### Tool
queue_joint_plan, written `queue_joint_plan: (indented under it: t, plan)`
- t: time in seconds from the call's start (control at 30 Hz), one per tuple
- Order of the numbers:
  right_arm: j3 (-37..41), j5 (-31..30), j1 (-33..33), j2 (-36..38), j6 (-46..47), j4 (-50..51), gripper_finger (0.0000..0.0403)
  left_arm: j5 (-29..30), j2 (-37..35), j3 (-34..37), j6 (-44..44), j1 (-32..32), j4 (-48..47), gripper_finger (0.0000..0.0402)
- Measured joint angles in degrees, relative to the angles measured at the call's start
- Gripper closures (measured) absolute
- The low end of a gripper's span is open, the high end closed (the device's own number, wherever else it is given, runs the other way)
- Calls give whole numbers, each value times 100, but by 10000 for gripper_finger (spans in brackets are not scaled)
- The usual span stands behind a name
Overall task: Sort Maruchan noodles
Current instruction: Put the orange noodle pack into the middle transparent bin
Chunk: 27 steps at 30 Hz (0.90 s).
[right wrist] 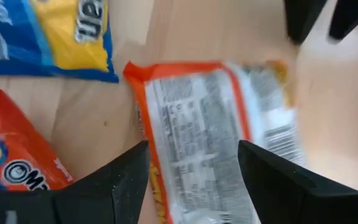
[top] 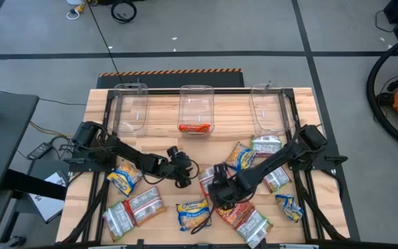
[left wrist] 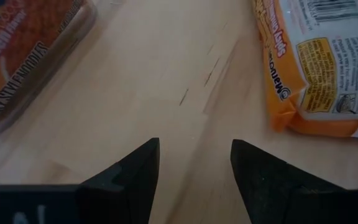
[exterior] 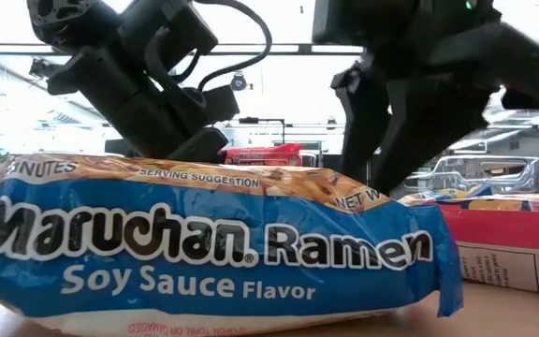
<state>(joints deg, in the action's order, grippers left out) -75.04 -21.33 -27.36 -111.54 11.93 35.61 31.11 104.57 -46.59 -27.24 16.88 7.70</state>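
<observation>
The orange-edged packet needs to be sorted, so my right gripper will take hold of it by its printed back [right wrist: 201,134] next.
Maruchan noodle packets lie flat and scattered over the wooden table [top: 164,138]: yellow-and-blue ones [top: 123,180], orange-red ones [top: 233,214] and silvery ones [top: 135,207]. One orange-red packet [top: 195,127] lies in the middle clear bin [top: 196,104]. My left gripper [left wrist: 194,146] is open over bare wood near the table's middle [top: 183,173]. My right gripper [right wrist: 193,149] is open just right of it [top: 220,190], pointing down over an orange-edged packet [right wrist: 210,124] that lies printed back up; its fingers hang over the packet itself. In the low view a soy-sauce packet [exterior: 204,243] hides both grippers' fingertips.
Clear bins stand in a row at the far edge: left [top: 130,107], middle and right [top: 267,107]. The two grippers are close together; my left gripper's fingers [right wrist: 316,18] show in the right wrist view. Bare wood lies between the bins and the packets.
</observation>
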Motion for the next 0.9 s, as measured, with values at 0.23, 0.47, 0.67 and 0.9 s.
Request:
queue_joint_plan:
  t: [0.23, 0.47, 0.67, 0.9]
  plan:
    - [-25, -389, -5, -403, 300, 300, 155, -35, 0, 0, -60, 75, -12, 198]
    - [8, -1163, 150, -412, -184, 362, 162, -35, -2, -2, -58, 71, -84, 198]
    - [8, -762, 103, -336, -364, 574, 163, -35, -7, -2, -55, 74, -162, 198]
    - [251, -1081, 161, -355, -355, 406, 165, 68, -7, -2, 87, -108, -130, 198]
